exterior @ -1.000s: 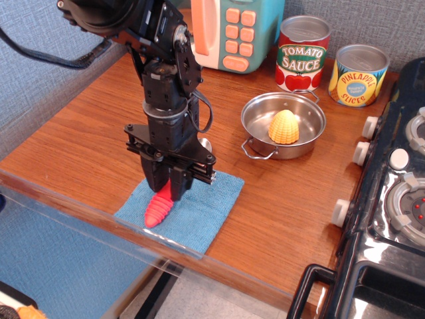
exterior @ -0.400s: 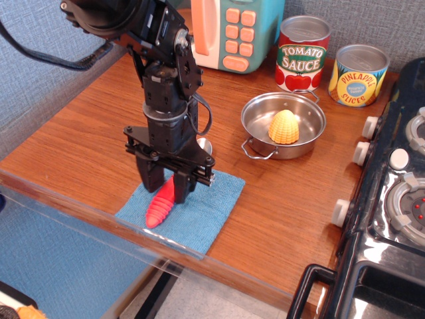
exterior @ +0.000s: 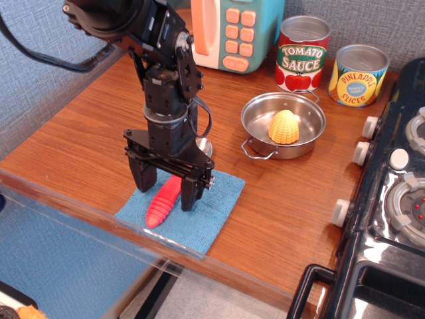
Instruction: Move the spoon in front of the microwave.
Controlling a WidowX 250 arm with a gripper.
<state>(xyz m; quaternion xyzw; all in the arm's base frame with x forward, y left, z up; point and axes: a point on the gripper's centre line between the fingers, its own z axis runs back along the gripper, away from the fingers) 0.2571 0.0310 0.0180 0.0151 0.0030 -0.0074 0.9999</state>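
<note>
Next, my gripper grabs the spoon by its ribbed red-pink handle to set it down in front of the microwave.
The spoon lies on a blue cloth near the table's front edge. Its ribbed red-pink handle points toward the front left, and its silver bowl shows behind the gripper. My gripper is open, pointing down, with one finger on each side of the handle. The fingers do not press on the handle. The microwave, teal with a white and peach door and salmon-pink buttons, stands at the back of the table, far from the spoon.
A steel pan with a yellow corn piece sits right of the arm. A tomato sauce can and a pineapple can stand at the back right. A toy stove fills the right side. A clear barrier runs along the front.
The gripper has opened: its fingers were closed on the red-pink handle and now stand apart on both sides of it. The spoon stays on the cloth.
</note>
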